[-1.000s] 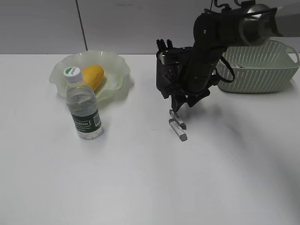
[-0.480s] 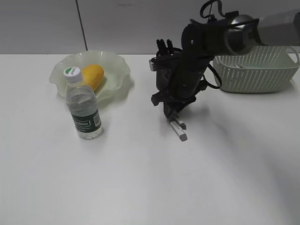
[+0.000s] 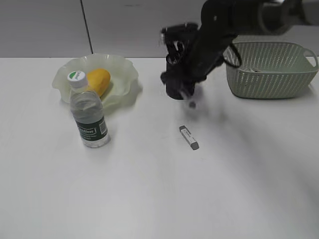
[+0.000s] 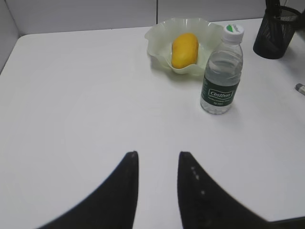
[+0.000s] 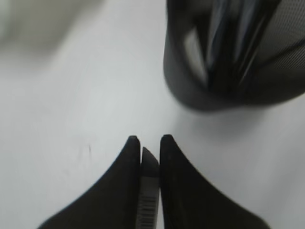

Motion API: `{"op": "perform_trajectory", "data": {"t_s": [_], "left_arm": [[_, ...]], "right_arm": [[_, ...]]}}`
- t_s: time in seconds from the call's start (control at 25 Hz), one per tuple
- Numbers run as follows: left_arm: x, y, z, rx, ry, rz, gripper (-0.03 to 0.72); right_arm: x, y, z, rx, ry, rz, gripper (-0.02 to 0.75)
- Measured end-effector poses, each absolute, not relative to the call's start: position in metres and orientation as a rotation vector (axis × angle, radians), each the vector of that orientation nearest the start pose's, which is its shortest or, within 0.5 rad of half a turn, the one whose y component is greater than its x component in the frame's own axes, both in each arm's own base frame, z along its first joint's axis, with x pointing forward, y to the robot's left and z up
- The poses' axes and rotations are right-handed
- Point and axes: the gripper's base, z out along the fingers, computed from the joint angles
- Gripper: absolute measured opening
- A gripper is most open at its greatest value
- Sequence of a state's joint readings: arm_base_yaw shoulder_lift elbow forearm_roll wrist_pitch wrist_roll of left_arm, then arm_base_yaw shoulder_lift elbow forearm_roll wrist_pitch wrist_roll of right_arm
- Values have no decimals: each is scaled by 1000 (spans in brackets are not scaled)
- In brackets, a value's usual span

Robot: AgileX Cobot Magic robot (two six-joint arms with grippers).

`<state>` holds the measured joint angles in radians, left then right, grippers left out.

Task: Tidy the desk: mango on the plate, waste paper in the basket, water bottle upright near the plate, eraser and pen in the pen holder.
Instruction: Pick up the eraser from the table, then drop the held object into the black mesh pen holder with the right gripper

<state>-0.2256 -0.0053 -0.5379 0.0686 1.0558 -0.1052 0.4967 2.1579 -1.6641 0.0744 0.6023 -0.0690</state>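
Observation:
The eraser's dark end (image 5: 149, 160) hangs outside the black mesh pen holder (image 5: 209, 71) in the right wrist view. My right gripper should keep holding the eraser until it is inside.
My right gripper (image 5: 148, 139) is shut on a grey eraser with a dark end (image 5: 149, 168). In the exterior view it (image 3: 191, 102) is blurred and hangs in front of the black mesh pen holder (image 3: 173, 90), which shows close up in the right wrist view (image 5: 228, 71) with pens standing in it. A second eraser (image 3: 189, 137) lies on the white desk (image 3: 149, 189). The mango (image 3: 98, 79) lies in the ruffled green plate (image 3: 124, 67). The water bottle (image 3: 88, 112) stands upright in front of the plate. My left gripper (image 4: 157, 155) is open and empty above bare desk.
The sage-green basket (image 3: 269, 74) stands at the back right; I cannot make out the waste paper in it. The left wrist view shows the plate (image 4: 157, 36), mango (image 4: 185, 48), bottle (image 4: 221, 71), pen holder (image 4: 274, 36) and the lying eraser's end (image 4: 300, 88).
My right gripper has lifted off the desk with one eraser and swung up and back toward the pen holder. The other eraser stays where it lay.

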Motion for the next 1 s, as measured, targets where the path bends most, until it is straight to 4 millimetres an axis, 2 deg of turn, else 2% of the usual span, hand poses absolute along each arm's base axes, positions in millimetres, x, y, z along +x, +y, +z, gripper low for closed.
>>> {"op": "perform_trajectory", "data": {"t_s": [0.16,0.24,0.32,0.4,0.6,0.68,0.76,0.84,0.92,1.0], "left_arm": [[-9,8,288,115,1993,-132,211],[-9,8,288,115,1993,-132,211],[-9,8,288,115,1993,-132,211],[-9,8,288,115,1993,-132,211],[-9,8,288,115,1993,-132,211],[-8,7,288,116,1997,-131,211],[-8,7,288,116,2000,-131,211],[-8,7,288,116,2000,-131,211],[-8,7,288,116,2000,-131,211],[-8,7,288,116,2000,-131,211]], "right_arm": [[414,223,255,-550,2021,284,98],[415,218,267,-485,1809,303,98],[419,214,261,-445,1696,308,98],[427,211,241,-420,1673,301,98],[440,207,185,-374,1763,292,102],[440,207,173,-375,1825,289,160],[438,207,169,-385,1873,286,307],[435,206,174,-396,1917,285,431],[428,203,190,-418,1978,284,486],[417,197,214,-457,2048,269,489]]}}
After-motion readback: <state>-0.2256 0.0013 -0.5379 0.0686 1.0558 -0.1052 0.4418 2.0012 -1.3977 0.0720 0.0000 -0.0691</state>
